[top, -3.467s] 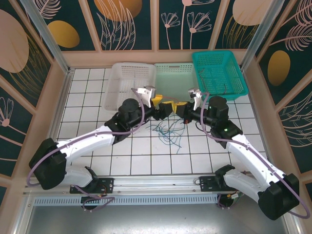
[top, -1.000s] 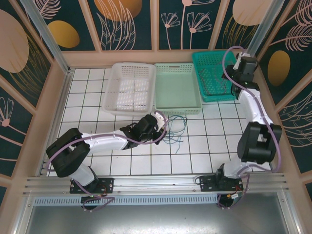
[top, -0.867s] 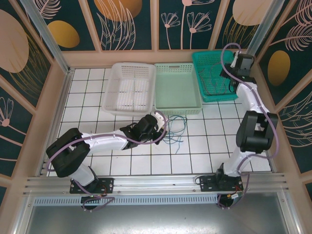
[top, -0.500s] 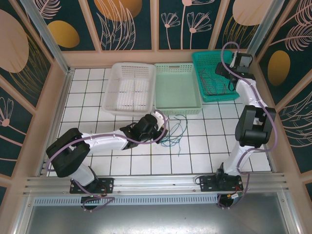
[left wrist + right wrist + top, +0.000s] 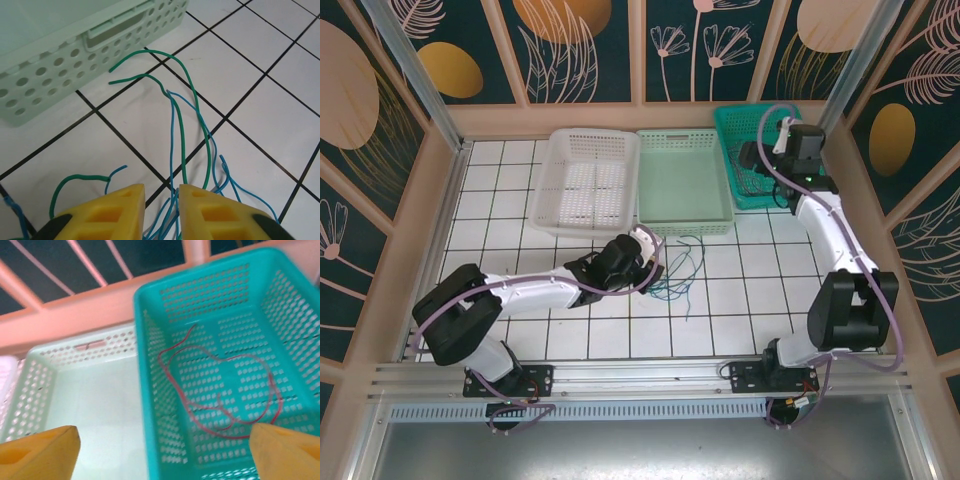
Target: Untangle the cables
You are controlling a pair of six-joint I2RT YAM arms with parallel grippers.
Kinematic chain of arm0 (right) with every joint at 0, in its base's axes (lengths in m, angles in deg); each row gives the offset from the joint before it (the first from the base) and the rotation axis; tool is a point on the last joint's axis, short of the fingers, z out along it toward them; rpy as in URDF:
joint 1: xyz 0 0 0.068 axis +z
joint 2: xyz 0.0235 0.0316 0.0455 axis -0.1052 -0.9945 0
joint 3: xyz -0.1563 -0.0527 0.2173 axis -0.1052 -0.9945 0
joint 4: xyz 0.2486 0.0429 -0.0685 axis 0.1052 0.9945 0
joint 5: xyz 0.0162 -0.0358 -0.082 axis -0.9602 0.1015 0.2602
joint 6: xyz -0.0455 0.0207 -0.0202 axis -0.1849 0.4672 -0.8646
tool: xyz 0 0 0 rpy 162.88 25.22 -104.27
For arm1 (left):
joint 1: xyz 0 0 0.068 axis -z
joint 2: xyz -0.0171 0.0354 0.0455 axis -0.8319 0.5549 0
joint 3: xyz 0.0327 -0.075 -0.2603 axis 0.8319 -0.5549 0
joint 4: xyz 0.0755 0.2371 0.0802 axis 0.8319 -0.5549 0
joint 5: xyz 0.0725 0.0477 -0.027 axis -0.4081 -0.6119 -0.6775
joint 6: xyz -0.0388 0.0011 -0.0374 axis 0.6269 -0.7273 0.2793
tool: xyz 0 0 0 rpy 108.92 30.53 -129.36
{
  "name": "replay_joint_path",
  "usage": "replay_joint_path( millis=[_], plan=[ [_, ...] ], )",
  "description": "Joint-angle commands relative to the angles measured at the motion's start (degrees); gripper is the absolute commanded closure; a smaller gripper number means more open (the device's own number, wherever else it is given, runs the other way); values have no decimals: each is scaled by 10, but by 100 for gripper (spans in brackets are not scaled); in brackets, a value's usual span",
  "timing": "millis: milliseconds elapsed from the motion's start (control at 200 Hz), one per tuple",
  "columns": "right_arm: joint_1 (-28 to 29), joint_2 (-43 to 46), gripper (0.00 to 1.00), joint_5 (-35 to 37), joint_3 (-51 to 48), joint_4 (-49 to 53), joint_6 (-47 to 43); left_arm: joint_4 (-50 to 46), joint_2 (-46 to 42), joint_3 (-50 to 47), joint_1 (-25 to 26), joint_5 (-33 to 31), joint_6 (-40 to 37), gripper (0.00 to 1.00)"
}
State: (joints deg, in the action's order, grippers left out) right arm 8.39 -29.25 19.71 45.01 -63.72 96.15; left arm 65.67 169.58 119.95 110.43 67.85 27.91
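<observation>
My right gripper grabs the green cable [image 5: 181,125] just behind its loose end [image 5: 123,61] near the pale green basket next, to untangle it from the blue cables.
A loose tangle of green and blue cables [image 5: 678,268] lies on the white tiles in front of the pale green basket. My left gripper [image 5: 646,262] sits low at its left edge. In the left wrist view the yellow fingers [image 5: 107,212] stand a narrow gap apart, so the left gripper [image 5: 162,202] is open, with blue cable strands [image 5: 170,130] running between them and a green cable [image 5: 181,125] arching ahead. A red cable [image 5: 220,390] lies coiled inside the teal basket [image 5: 150,365]. My right gripper [image 5: 750,158] hangs over that basket; in the right wrist view the gripper [image 5: 164,440] is wide open and holds nothing.
Three baskets stand side by side at the back: a white basket [image 5: 585,180], the pale green basket [image 5: 685,185] and the teal basket [image 5: 752,108]. The pale green basket's perforated wall [image 5: 50,60] is close ahead of the left fingers. Wooden walls ring the tiled floor.
The right arm has swung from beside the left gripper to above the teal basket. The left arm has come down and its gripper has partly closed; the floor tangle has shifted slightly.
</observation>
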Motion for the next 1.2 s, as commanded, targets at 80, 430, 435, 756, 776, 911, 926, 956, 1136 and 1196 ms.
replay_joint_path(
  millis=[80,430,435,756,776,911,926,956,1136,1196],
  plan=[
    [75,47,27,-46,-86,14,12,34,-46,-22,4,-47,22,54],
    [128,116,46,-77,-304,-54,119,36,-64,-33,4,-74,22,44],
    [128,116,46,-76,-305,-55,121,36,-64,-33,4,-75,21,43],
    [175,68,45,-40,-350,-109,186,54,-119,-63,4,-137,19,28],
    [177,66,45,-37,-351,-111,189,56,-119,-65,4,-138,19,28],
    [187,43,46,-14,-360,-126,202,56,-117,-68,4,-143,25,25],
    [188,40,47,-12,-361,-128,203,57,-117,-68,4,-143,26,25],
    [189,36,47,-9,-362,-132,207,58,-116,-67,3,-144,26,25],
    [201,1,49,20,-363,-144,223,60,-116,-63,4,-144,21,24],
    [206,-8,49,23,-363,-149,226,60,-116,-64,4,-144,20,24]
  ],
)
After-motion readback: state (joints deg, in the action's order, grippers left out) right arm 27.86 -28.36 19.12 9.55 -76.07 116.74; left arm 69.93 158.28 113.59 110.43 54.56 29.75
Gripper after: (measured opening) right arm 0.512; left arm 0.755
